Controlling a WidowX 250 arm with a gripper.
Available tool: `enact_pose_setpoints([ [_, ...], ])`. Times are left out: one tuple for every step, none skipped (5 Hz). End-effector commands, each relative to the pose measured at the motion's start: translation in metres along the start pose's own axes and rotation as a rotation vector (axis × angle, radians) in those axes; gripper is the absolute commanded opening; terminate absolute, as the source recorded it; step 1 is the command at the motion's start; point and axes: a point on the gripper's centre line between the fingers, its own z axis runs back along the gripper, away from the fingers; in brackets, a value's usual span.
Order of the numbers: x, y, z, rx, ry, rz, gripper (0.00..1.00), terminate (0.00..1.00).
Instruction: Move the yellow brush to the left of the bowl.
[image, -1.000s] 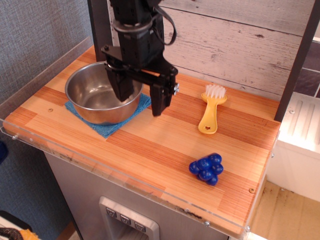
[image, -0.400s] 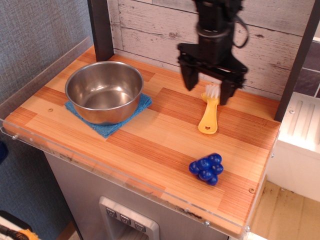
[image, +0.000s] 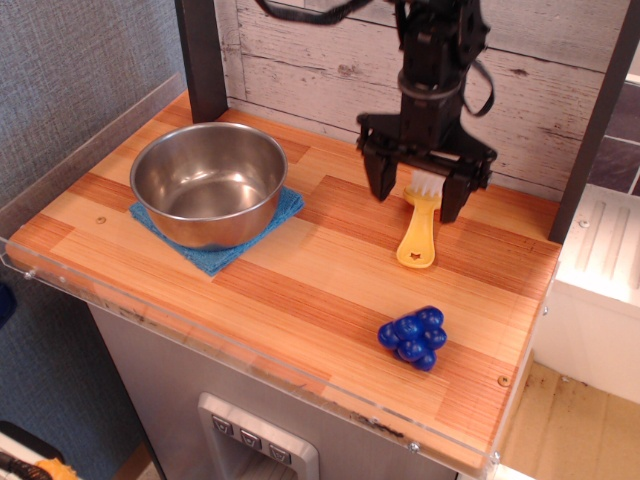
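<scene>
My gripper should move the yellow brush (image: 419, 226) beside the bowl (image: 209, 181), so it should next grab the brush by its handle, just behind the bristles.
The yellow brush (image: 419, 226) lies flat on the wooden table at the back right, white bristles toward the wall, rounded handle end toward the front. My black gripper (image: 417, 202) is open and hangs right over the brush's bristle end, one finger on each side of it. It holds nothing. The steel bowl (image: 209, 181) stands at the left on a blue cloth (image: 218, 254), well apart from the brush.
A blue knobbly ball cluster (image: 413, 337) lies near the front right of the table (image: 320, 280). A plank wall (image: 300, 60) runs along the back with a dark post (image: 202, 55) behind the bowl. A clear raised rim (image: 90, 150) edges the front side.
My gripper has swung from beside the bowl to the right and now sits lower over the brush's bristle end. The brush, bowl and ball cluster have not moved.
</scene>
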Motion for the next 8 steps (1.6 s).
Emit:
enact_pose_setpoints([
  [0.007, -0.004, 0.006, -0.003, 0.012, 0.206, 1.00, 0.00],
  [0.006, -0.008, -0.008, 0.007, 0.038, 0.253, 1.00, 0.00],
  [0.004, -0.010, -0.020, 0.029, 0.076, 0.239, 1.00, 0.00],
  [-0.001, -0.012, -0.026, 0.035, 0.089, 0.217, 0.00, 0.00],
  [-0.001, -0.017, -0.022, 0.036, 0.094, 0.183, 0.00, 0.00],
  [0.000, -0.025, -0.007, 0.035, 0.088, 0.120, 0.00, 0.00],
  [-0.006, -0.024, 0.033, -0.014, 0.020, 0.045, 0.00, 0.00],
  [-0.022, -0.004, 0.080, -0.071, -0.056, 0.007, 0.00, 0.00],
])
